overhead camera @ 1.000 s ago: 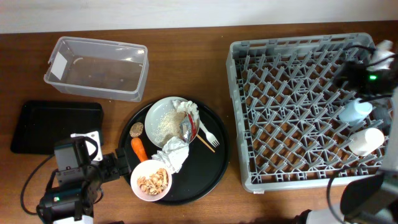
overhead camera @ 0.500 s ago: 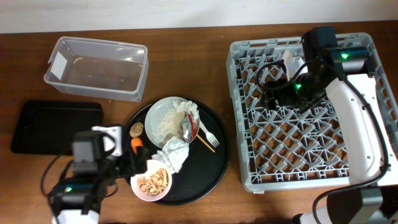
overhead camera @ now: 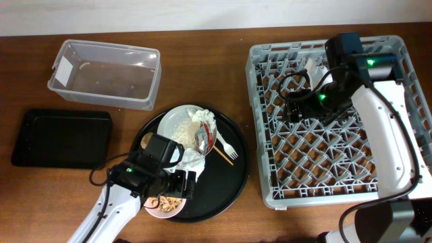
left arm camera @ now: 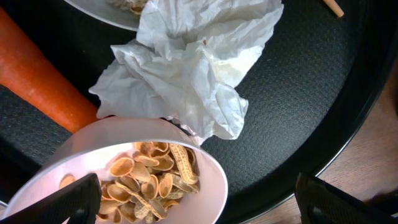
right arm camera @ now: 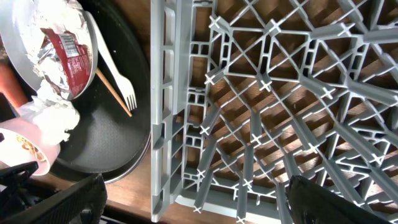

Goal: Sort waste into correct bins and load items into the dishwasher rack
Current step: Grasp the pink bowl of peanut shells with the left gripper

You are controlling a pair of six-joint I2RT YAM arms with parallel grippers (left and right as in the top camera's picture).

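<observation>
The left gripper's fingers are both above the pink bowl's rim (overhead camera: 183, 204) (left arm camera: 220, 178), over the peanuts and tray. It needs to move down first and then close on the pink bowl.
My left gripper (overhead camera: 177, 185) (left arm camera: 205, 205) is open and hovers low over the pink bowl (left arm camera: 205, 180) of peanut shells (left arm camera: 155, 180), one finger over its inside and the other outside its rim, touching nothing. A crumpled white tissue (left arm camera: 193, 68) and the orange carrot piece (left arm camera: 37, 81) lie beside the bowl. The white plate (overhead camera: 164, 128) holds rice (overhead camera: 179, 135), foil (overhead camera: 202, 140), a tissue (overhead camera: 202, 116) and the red wrapper (right arm camera: 65, 43). The white fork (overhead camera: 226, 145) and the wooden stick (overhead camera: 225, 156) lie on the round tray. My right gripper (overhead camera: 297, 111) (right arm camera: 199, 205) is open and empty above the rack's (overhead camera: 270, 196) left part. The cups are hidden.
The round black tray (overhead camera: 229, 185) holds the plate and bowl. The clear tub (overhead camera: 152, 84) stands at the back left and the shallow black tray (overhead camera: 61, 138) at the left. The right arm lies across the rack's right side.
My left arm has moved right onto the round tray and now covers the carrot and part of the pink bowl. My right arm swung from the rack's right edge to its left part.
</observation>
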